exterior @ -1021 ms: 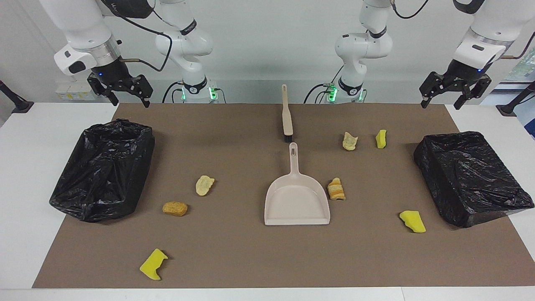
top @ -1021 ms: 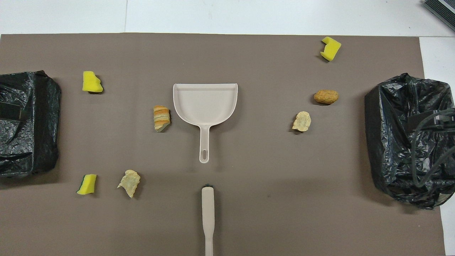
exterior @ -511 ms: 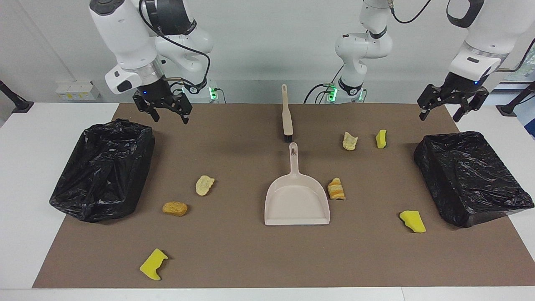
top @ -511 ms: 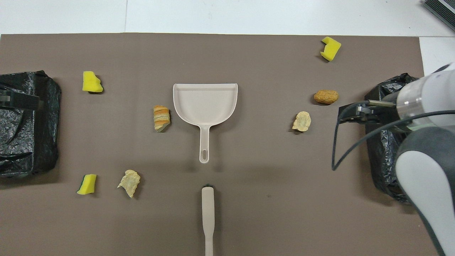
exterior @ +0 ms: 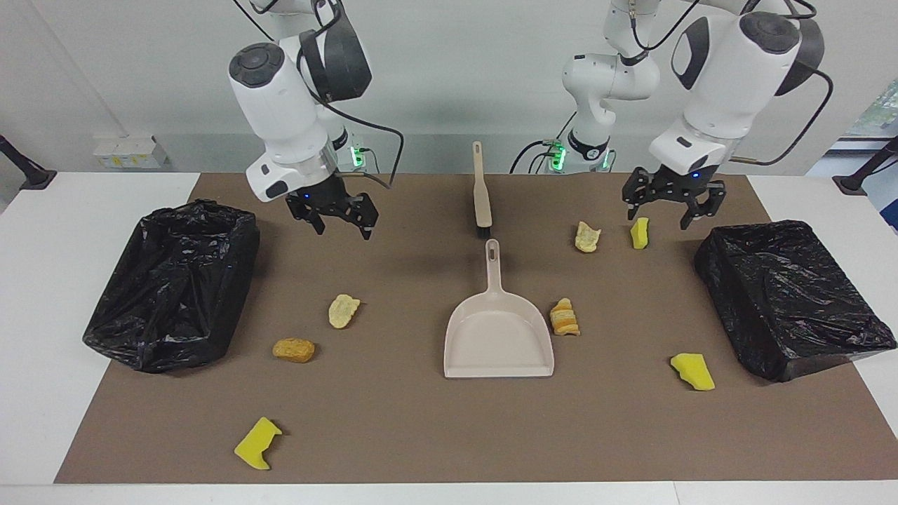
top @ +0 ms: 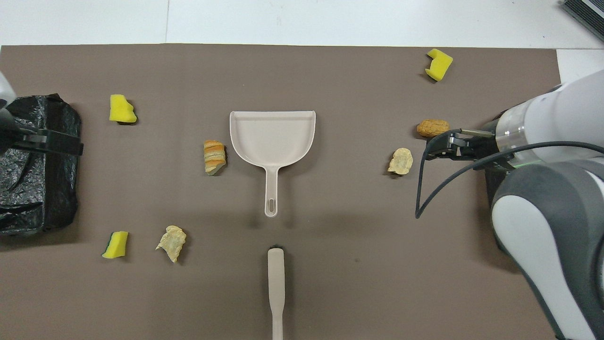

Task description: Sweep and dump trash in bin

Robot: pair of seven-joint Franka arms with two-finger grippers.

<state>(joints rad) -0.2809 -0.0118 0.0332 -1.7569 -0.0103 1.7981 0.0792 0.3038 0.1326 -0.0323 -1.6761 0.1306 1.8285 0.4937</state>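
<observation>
I should next pick up the dustpan with my right gripper by its narrow handle (top: 271, 192), where the fingers can close. The dustpan spreads into a broad, wide pan (top: 272, 136).
Several trash scraps lie on the brown mat: yellow sponge chunks (exterior: 639, 233) (exterior: 693, 370) (exterior: 257, 442) and tan bread pieces (exterior: 588, 236) (exterior: 564, 317) (exterior: 344, 310) (exterior: 294, 349). The beige dustpan (exterior: 463, 330) lies mid-mat, handle toward the robots. In line with that handle lies the beige brush (exterior: 481, 193), nearer the robots. Black bag-lined bins (exterior: 175, 287) (exterior: 789, 294) stand at both ends. My right gripper (exterior: 342, 226) hangs open over the mat between its bin and the brush. My left gripper (exterior: 665, 214) hangs open high over the inner edge of its bin. Neither holds anything.
White table (exterior: 42, 315) shows around the mat (exterior: 421, 428). In the overhead view the right arm (top: 542, 203) covers most of the bin at its end, and the left arm's black link (top: 47, 140) crosses the other bin (top: 37, 189).
Both arms have swung in from the table's ends toward the middle and come lower. The right gripper left the space over its bin. Nothing on the mat has moved.
</observation>
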